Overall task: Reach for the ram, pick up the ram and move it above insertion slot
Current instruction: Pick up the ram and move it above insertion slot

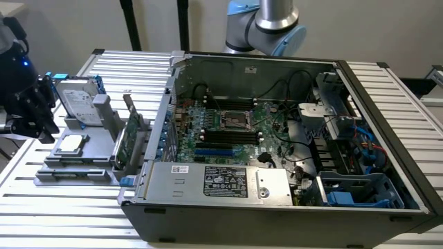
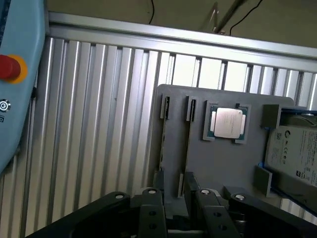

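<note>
The ram has slotted clips around both of its ends, so my gripper will next grab it by its bare middle part point(image 1: 73, 175), where the fingers have room.
The ram point(image 2: 187, 144) stands on edge in a grey holder tray point(image 2: 223, 163), seen as a thin dark strip running between two pairs of slotted clips. My gripper point(image 2: 178, 204) hangs above the near end of that strip, open, with one finger on either side of the strip's line and not touching it. In the exterior view the gripper point(image 1: 36, 127) is at the far left, over the outer edge of the tray point(image 1: 76, 174). The motherboard's long black memory slots point(image 1: 229, 136) lie inside the open computer case point(image 1: 277, 207).
On the tray also sit a silver processor point(image 2: 228, 122), a boxy hard drive point(image 1: 78, 104) and a wider green expansion card point(image 1: 132, 136) upright next to the case wall. A pale blue pendant with a red button point(image 2: 10, 67) lies on the ribbed aluminium table point(image 2: 99, 124).
</note>
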You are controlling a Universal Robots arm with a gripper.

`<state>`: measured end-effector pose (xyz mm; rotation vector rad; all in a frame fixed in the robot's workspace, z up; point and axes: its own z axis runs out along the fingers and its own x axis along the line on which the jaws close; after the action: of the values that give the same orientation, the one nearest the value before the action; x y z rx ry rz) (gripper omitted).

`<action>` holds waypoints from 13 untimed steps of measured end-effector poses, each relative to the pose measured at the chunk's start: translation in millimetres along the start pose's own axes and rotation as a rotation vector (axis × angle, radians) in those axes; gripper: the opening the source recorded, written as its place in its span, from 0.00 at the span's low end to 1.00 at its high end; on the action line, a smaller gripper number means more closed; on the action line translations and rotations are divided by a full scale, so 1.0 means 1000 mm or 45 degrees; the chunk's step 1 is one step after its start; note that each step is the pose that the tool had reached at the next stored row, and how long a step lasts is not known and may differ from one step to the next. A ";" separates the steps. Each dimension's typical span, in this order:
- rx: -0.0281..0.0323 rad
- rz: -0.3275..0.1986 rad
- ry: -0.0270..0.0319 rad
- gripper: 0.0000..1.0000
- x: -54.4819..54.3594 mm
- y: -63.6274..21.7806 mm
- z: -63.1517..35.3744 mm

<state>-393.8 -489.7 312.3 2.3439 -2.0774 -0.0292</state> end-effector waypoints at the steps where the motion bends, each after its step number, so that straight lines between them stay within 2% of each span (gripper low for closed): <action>1: -0.0002 0.001 0.0002 0.31 0.000 0.0002 0.0018; 13: 0.0008 0.040 -0.0006 0.31 0.009 0.0011 0.0235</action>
<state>-394.3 -498.3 288.8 2.3110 -2.1146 -0.0288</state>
